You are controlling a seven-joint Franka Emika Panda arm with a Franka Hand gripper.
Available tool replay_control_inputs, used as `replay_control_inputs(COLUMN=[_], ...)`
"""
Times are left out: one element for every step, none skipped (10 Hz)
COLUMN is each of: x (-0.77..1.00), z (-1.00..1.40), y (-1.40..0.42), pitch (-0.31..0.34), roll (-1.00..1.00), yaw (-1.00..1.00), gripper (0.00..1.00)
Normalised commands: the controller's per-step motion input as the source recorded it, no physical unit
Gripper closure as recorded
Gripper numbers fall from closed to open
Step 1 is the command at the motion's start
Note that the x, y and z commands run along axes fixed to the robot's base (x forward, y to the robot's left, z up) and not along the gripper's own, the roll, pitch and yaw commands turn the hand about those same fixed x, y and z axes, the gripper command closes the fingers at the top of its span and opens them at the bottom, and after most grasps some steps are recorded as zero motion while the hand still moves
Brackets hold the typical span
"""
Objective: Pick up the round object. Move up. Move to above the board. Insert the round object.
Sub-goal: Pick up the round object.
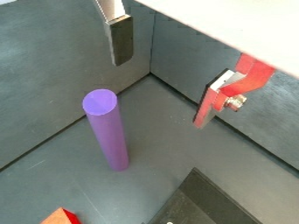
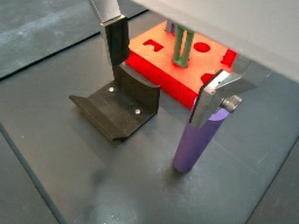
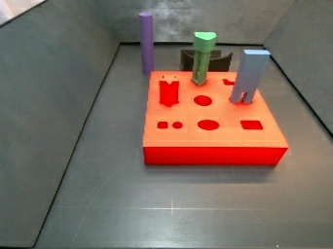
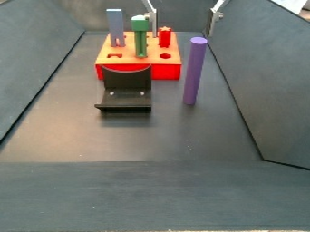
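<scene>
The purple cylinder's bottom end needs to stay free to go into the board. My gripper will reach the cylinder and grab its top end (image 3: 146,18) (image 1: 101,108).
The round object, a tall slim purple cylinder (image 4: 194,72), stands upright on the dark floor beside the board; it also shows in both wrist views (image 1: 107,127) (image 2: 193,140) and in a side view (image 3: 147,44). The board, a thick red block (image 3: 215,146) with shaped holes, also shows in a side view (image 4: 121,62) and a wrist view (image 2: 176,74). My gripper (image 4: 184,9) hangs open and empty above the cylinder's top. In both wrist views (image 1: 163,87) (image 2: 158,92) the cylinder stands close to one finger, not touched.
A green triangular-topped peg (image 3: 204,53), a blue-grey square peg (image 3: 247,76) and a short red piece (image 3: 169,92) stand in the board. The dark fixture (image 4: 123,91) stands against the board's side. Grey walls (image 4: 255,54) enclose the floor.
</scene>
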Motion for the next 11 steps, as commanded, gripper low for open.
replay_control_inputs(x=[-0.79, -0.76, -0.68, -0.26, -0.01, -0.01, -0.05, 0.04, 0.07, 0.0, 0.0], z=[-0.15, -0.13, -0.13, -0.19, -0.33, -0.45, -0.44, -0.31, -0.26, -0.25, -0.26], y=[-0.28, -0.36, -0.34, -0.13, -0.02, -0.02, -0.13, -0.19, -0.17, -0.12, -0.07], pitch=[-0.187, -0.227, -0.216, -0.116, -0.047, -0.027, -0.039, 0.0, 0.001, 0.0, 0.0], roll=[0.12, 0.12, 0.1, 0.0, -0.03, -0.01, 0.0, 0.0, 0.0, 0.0, 0.0], yaw=[0.09, 0.18, 0.17, 0.1, 0.0, 0.0, 0.0, 0.0, 0.0, 0.0, 0.0], gripper=[0.0, 0.0, 0.0, 0.0, 0.0, 0.0, 0.0, 0.0, 0.0, 0.0, 0.0])
